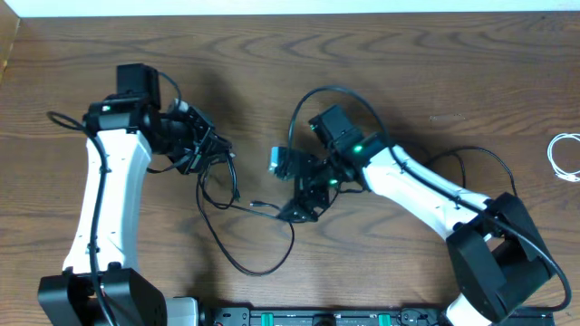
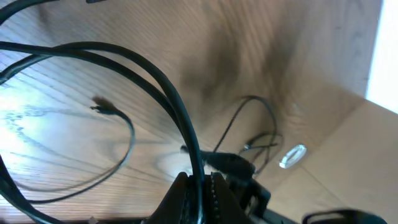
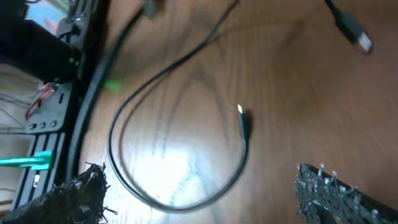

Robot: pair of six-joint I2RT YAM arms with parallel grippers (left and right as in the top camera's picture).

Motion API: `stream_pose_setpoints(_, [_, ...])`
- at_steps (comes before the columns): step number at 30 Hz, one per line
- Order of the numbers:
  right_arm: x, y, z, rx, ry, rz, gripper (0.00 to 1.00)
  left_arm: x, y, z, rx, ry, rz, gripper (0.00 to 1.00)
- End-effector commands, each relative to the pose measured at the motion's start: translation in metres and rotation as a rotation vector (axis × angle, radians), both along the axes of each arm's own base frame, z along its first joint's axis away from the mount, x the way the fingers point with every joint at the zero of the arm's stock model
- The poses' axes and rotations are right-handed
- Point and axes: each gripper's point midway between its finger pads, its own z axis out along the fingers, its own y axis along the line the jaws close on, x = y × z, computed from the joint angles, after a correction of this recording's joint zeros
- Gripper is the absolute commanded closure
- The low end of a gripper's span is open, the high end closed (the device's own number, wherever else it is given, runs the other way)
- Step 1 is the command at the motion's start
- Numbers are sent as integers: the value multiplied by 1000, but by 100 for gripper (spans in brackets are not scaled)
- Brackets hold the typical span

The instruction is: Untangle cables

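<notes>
I should next use my right gripper to grab the thin black cable (image 3: 134, 94) near the bundle in my left gripper, leaving its plug ends free, to untangle it.
My left gripper (image 1: 216, 150) is shut on a black cable (image 2: 163, 81) and holds it off the table; the jaws (image 2: 199, 194) pinch it in the left wrist view. A second thin black cable (image 1: 237, 260) loops on the wood below, and its small plug end (image 1: 261, 206) lies near my right gripper (image 1: 304, 201). My right gripper (image 3: 202, 182) is open and low over this loop (image 3: 127, 180), whose plug tip (image 3: 240, 112) lies between the fingers. Another USB plug (image 3: 356, 35) lies farther off. A coiled white cable (image 1: 565, 156) lies apart at the far right edge.
The wooden table (image 1: 435, 63) stretches behind both arms. The arms' bases and a black electronics rail (image 1: 317, 317) run along the front edge; the rail also shows in the right wrist view (image 3: 56, 93). The arms' own thicker black cables (image 1: 353, 95) arc above the right wrist.
</notes>
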Motion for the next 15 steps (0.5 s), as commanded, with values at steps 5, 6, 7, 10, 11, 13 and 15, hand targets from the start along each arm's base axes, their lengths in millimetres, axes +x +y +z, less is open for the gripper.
stream_pose_setpoints(5, [-16, 13, 8, 39, -18, 64, 5, 2, -1, -7, 111, -13, -8, 93])
stream_pose_setpoints(6, [-16, 13, 8, 39, -18, 66, 5, 3, -1, -7, 116, -15, -9, 93])
stream_pose_setpoints(7, [-17, 13, 8, 38, -18, 68, 6, 4, -2, -7, 117, -20, -10, 93])
stream_pose_setpoints(10, [-16, 14, 9, 43, -25, 66, 8, 8, -2, -6, 118, -40, -10, 92])
stream_pose_setpoints(11, [-13, 15, 9, 48, -32, 64, 11, 9, -1, -6, 120, -43, -10, 93])
stream_pose_setpoints(13, [-5, 15, 9, 39, -35, 22, 11, 9, 0, -7, 132, -49, -17, 92])
stream_pose_setpoints(15, [12, 14, 5, -7, -27, -93, 12, 9, 3, -8, 159, -61, -40, 93])
